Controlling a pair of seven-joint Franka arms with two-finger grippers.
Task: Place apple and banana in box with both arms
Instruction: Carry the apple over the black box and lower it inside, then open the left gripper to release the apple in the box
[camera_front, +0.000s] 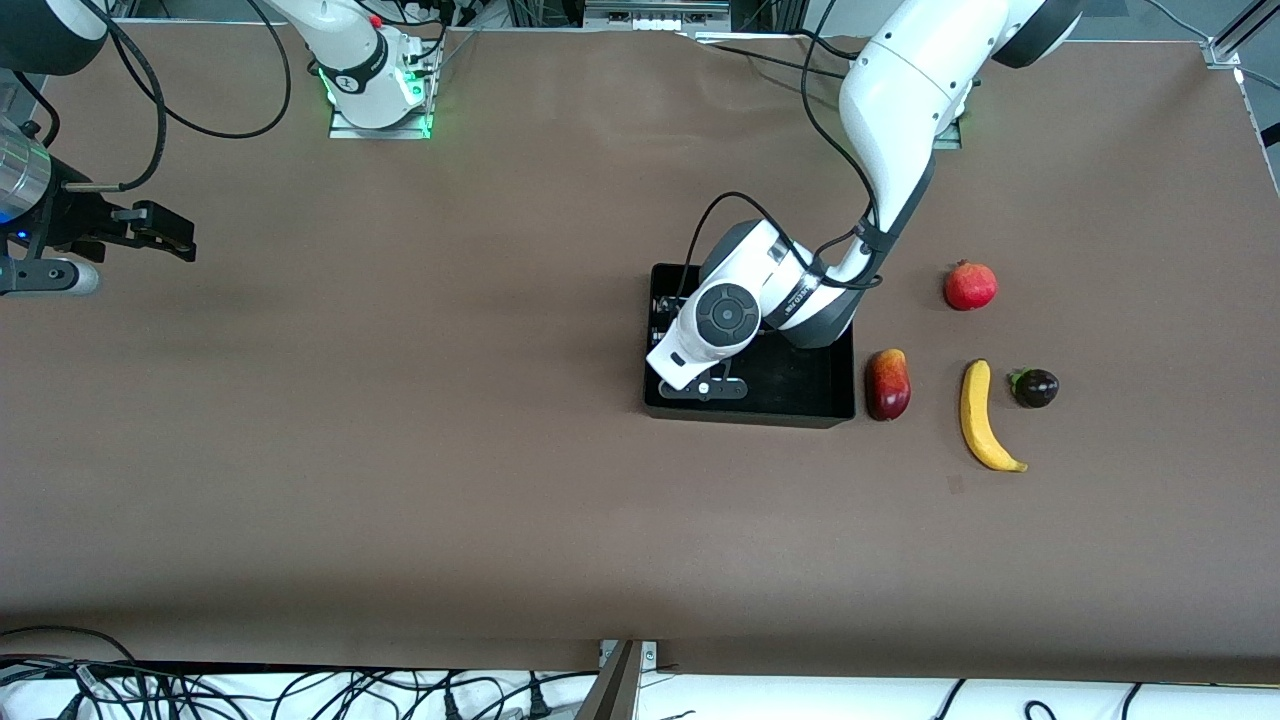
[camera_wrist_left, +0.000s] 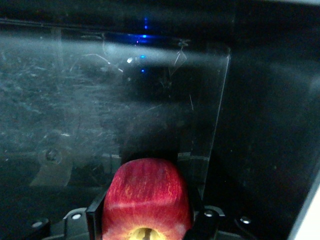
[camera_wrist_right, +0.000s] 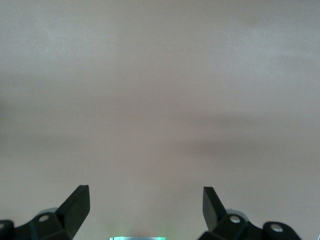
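Note:
The apple is low inside the box's black sides and would rest in the box, so my left gripper needs to open its fingers.
My left gripper is down inside the black box, and its hand hides the apple in the front view. In the left wrist view the left gripper is shut on the red, yellow-streaked apple, with the box's glossy black floor and wall close around it. The yellow banana lies on the table beside the box, toward the left arm's end. My right gripper waits open and empty over bare table at the right arm's end; it also shows in the right wrist view.
A dark-red-and-orange mango-like fruit lies right beside the box wall, between the box and the banana. A red pomegranate lies farther from the front camera than the banana. A small dark purple fruit lies beside the banana.

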